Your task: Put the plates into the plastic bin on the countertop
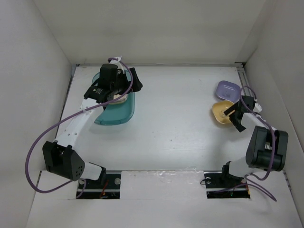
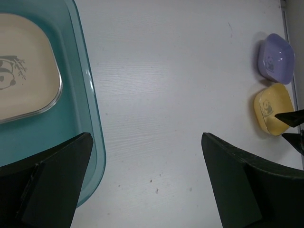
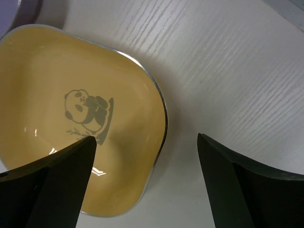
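The yellow plate's rim runs back between my right gripper's fingers in the right wrist view, one inside, one outside, so they should close.
The teal plastic bin (image 1: 118, 114) stands at the back left of the white countertop (image 1: 175, 123) and holds a cream plate (image 2: 23, 78) with a panda mark. My left gripper (image 1: 124, 84) hovers open and empty over the bin's right rim (image 2: 88, 95). A lavender plate (image 1: 227, 89) and a yellow-orange plate (image 1: 221, 112) lie side by side at the right. My right gripper (image 1: 234, 114) is open, one finger over the yellow plate (image 3: 71, 118) and one finger outside its right rim, which lies between the jaws. The other plates are in view.
White walls (image 1: 42, 71) close in the countertop on the left, back and right. Purple cables (image 1: 33, 142) loop off both arms. Both far plates also show in the left wrist view, the lavender one (image 2: 275, 57) above the yellow one (image 2: 271, 108).
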`<state>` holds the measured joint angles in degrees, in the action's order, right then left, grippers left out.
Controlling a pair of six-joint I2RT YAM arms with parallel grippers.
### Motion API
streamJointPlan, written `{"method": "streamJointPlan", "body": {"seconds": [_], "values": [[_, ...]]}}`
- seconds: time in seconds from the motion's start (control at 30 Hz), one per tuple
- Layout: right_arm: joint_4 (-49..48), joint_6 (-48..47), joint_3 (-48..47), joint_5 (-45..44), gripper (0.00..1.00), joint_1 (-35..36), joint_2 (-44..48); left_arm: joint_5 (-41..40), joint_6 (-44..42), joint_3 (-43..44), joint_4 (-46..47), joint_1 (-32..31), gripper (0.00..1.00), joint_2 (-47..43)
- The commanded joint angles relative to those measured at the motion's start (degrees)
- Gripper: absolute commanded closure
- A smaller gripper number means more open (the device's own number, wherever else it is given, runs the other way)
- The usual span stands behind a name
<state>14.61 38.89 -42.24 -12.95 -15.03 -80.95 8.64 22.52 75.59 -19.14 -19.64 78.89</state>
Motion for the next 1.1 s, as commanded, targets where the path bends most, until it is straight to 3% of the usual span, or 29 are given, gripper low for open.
{"method": "streamJointPlan", "body": {"seconds": [0.0,0.1,0.23,0.37,0.63,0.67,0.7,0.9,1.07], "values": [[1.5,0.2,-4.2,-0.8,0.07,-0.8,-3.4,-2.2,-0.9,2.9,-0.6,0.0,0.0,-2.1],[2.4,-0.3,-5.2,-2.1,0.13,-0.8,-4.7,-4.2,-1.4,4.1,-1.9,0.0,0.0,-1.5],[6.2,-1.4,-8.1,-4.0,0.29,0.4,-7.3,-5.3,-1.4,4.1,-2.7,0.0,0.0,-1.0],[7.8,-1.4,-8.1,-5.4,0.53,2.0,-7.8,-7.5,-1.4,4.7,-3.8,0.0,0.0,-1.0],[9.0,-3.4,-8.1,-5.9,0.68,2.5,-7.8,-8.0,-1.4,5.4,-4.9,0.0,0.0,-1.0],[9.6,-3.4,-8.8,-5.9,0.73,2.5,-8.3,-8.0,-1.4,5.4,-4.9,0.0,0.0,-1.0],[9.6,-3.4,-9.4,-5.9,1.0,2.5,-8.3,-8.0,-1.4,5.4,-4.9,0.0,0.0,-1.0],[9.1,-4.7,-7.3,-3.2,1.0,3.9,-6.3,-7.4,-2.0,5.4,-4.9,0.0,0.0,-1.0],[7.7,-4.7,-2.1,-1.4,1.0,10.9,2.1,-3.2,-0.9,5.4,-3.6,0.0,0.0,-1.0]]}}
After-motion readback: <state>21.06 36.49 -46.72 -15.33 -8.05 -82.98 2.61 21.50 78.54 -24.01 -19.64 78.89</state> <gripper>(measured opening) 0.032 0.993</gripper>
